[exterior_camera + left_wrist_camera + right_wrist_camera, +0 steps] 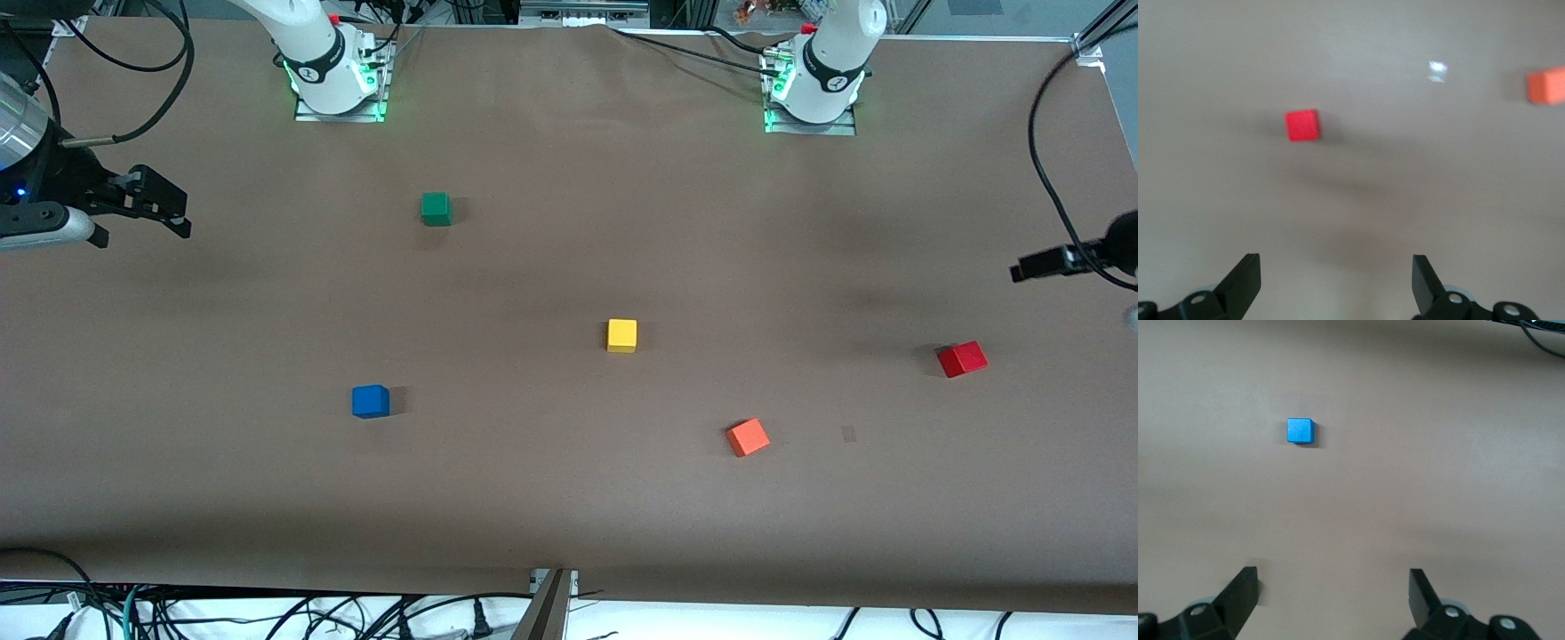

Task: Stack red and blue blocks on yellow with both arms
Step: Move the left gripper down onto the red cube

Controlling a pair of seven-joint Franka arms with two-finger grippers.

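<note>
The left gripper grips the red cube by its opposite sides next, to stack it on the yellow cube (621, 335).
The yellow cube (621, 335) sits near the middle of the brown table. The blue cube (371, 401) lies toward the right arm's end, nearer the front camera than the yellow one; it also shows in the right wrist view (1300, 431). The red cube (962, 359) lies toward the left arm's end and shows in the left wrist view (1302, 125). My right gripper (178, 213) (1333, 593) is open and empty over bare table at the right arm's end. My left gripper (1022, 269) (1336, 280) is open and empty over bare table at the left arm's end, apart from the red cube.
An orange cube (748, 437) (1546, 85) lies between the yellow and red cubes, nearer the front camera. A green cube (436, 208) sits close to the right arm's base (333, 76). Black cables hang at both ends of the table.
</note>
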